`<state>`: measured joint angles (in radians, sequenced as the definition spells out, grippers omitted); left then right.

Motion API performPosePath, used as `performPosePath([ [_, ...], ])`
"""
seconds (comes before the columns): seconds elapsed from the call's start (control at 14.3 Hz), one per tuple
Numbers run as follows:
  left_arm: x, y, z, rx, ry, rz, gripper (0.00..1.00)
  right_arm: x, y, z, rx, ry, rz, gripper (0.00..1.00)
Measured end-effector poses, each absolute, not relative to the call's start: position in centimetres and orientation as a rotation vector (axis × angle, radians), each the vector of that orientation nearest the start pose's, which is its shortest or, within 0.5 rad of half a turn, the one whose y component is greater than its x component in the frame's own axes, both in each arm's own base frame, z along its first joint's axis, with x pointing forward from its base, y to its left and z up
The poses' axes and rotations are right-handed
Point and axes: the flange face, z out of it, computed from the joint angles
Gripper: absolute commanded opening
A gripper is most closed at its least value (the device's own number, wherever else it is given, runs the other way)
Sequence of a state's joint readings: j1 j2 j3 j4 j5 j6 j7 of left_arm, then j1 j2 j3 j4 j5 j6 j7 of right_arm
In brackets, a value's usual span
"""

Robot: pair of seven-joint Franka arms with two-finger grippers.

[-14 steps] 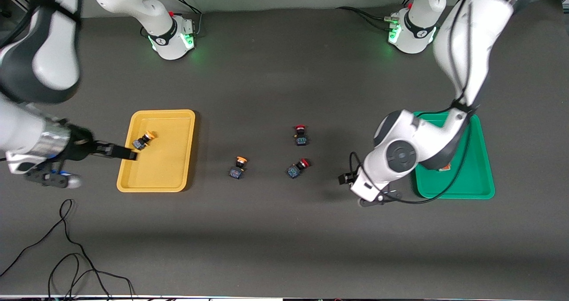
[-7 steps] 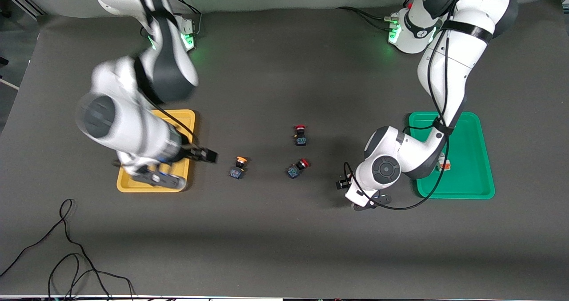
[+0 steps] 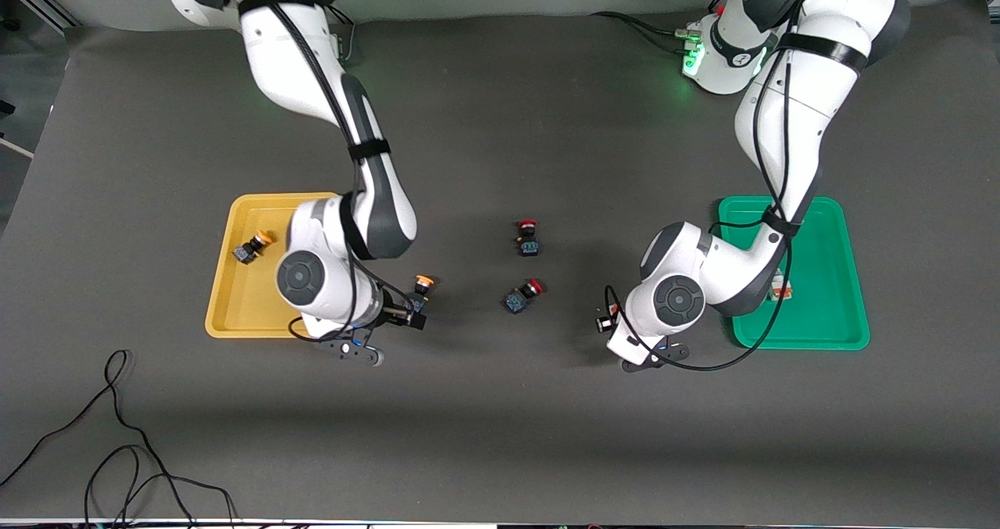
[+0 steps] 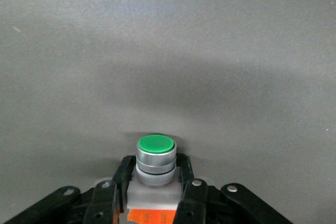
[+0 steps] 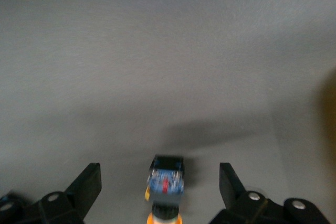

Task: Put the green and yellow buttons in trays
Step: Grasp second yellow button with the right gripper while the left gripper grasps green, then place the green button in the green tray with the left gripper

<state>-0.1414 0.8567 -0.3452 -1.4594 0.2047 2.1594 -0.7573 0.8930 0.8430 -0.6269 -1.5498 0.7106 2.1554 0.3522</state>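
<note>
The right gripper grabs the yellow-capped button by its blue-topped body (image 3: 417, 301) next. Then the right gripper places the button in the yellow tray (image 3: 242, 304).
My right gripper (image 3: 415, 316) (image 5: 160, 176) is open and low over the table beside the yellow tray (image 3: 242, 304). A black-bodied yellow-capped button (image 3: 423, 283) (image 5: 167, 181) lies between its fingers. Another yellow-capped button (image 3: 251, 248) lies in the yellow tray. My left gripper (image 3: 605, 320) (image 4: 155, 170) is shut on a green-capped button with a white-grey body and orange block (image 4: 155, 153), over the table beside the green tray (image 3: 828, 279). A second white-grey button (image 3: 780, 288) lies in the green tray, partly hidden by the left arm.
Two black switches with red caps (image 3: 528, 237) (image 3: 522, 295) lie mid-table between the two grippers. Black cables (image 3: 117, 435) trail over the table's near edge at the right arm's end.
My right arm has swung from the yellow tray to the yellow-capped button on the table, its gripper now around it. My left arm has lowered its elbow; its gripper stays in about the same place.
</note>
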Motion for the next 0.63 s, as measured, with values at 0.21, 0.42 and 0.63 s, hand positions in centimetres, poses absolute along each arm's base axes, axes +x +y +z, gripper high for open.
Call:
performPosePath([
  [0.21, 64.8, -27.7, 23.0, -3.061, -0.385, 0.325, 0.16, 62.7, 27.8, 17.7, -2.959, 0.561, 0.161, 1.0],
  [0.42, 65.4, -24.0, 31.4, -3.058, -0.382, 0.369, 0.16, 61.9, 29.3, 17.5, -2.949, 0.541, 0.177, 1.0],
  [0.63, 66.0, -16.1, 33.4, -3.054, -0.36, 0.392, 0.16, 61.2, 30.5, 17.6, -2.953, 0.514, 0.18, 0.62],
])
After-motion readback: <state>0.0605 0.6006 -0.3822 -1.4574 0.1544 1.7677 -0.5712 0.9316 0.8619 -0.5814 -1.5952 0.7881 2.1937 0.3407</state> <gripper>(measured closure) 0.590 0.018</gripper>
